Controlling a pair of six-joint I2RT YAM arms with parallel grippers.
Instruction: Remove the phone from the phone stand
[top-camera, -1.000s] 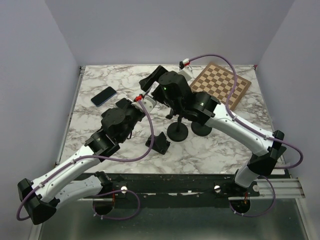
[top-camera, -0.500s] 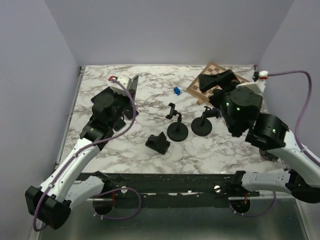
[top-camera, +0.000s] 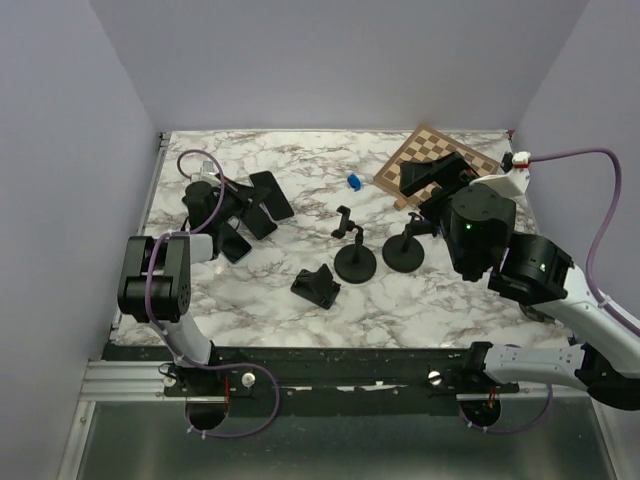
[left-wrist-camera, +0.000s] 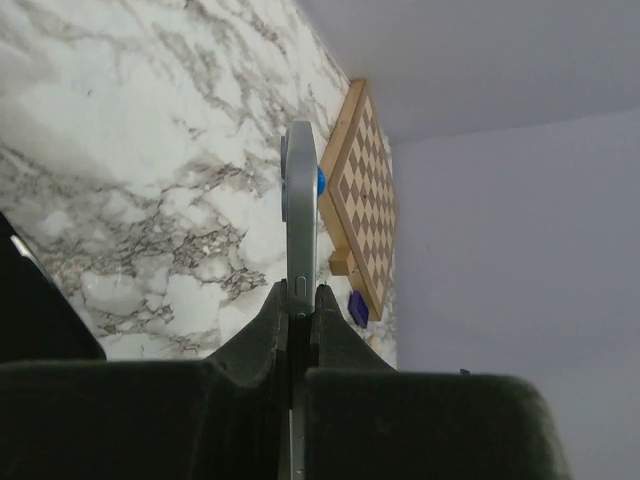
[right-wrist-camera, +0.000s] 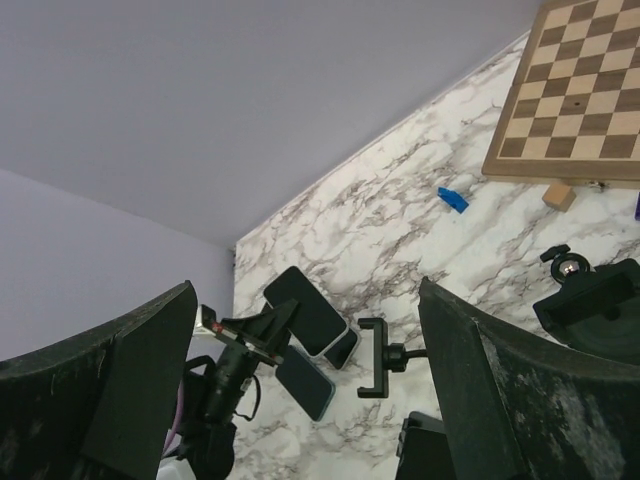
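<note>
My left gripper keeps hold of the phone for now: the held phone is above the marble and another phone, so it would fall loose if I opened now. I should lower it about 9 cm and move it about 3 cm outward first, then let go.
My left gripper (top-camera: 243, 204) is at the left of the table, shut on the edge of a dark phone (top-camera: 272, 194). In the left wrist view the phone (left-wrist-camera: 299, 210) stands edge-on between the fingers. The right wrist view shows it (right-wrist-camera: 318, 300) over two more phones (right-wrist-camera: 306, 383) lying on the marble. A phone stand (top-camera: 354, 258) with a round base stands mid-table, its clamp (right-wrist-camera: 373, 357) empty. A second round-based stand (top-camera: 404, 252) is beside it. My right gripper (top-camera: 435, 172) is open and empty, raised above the right side of the table.
A small black wedge stand (top-camera: 316, 286) sits near the front. A wooden chessboard (top-camera: 440, 158) lies at the back right. A small blue piece (top-camera: 353, 181) lies on the marble left of it. Walls close the table on three sides.
My left arm has folded back to the left edge, carrying the phone down beside the other phones. My right arm was at my left gripper a second ago and has moved up and to the right since.
</note>
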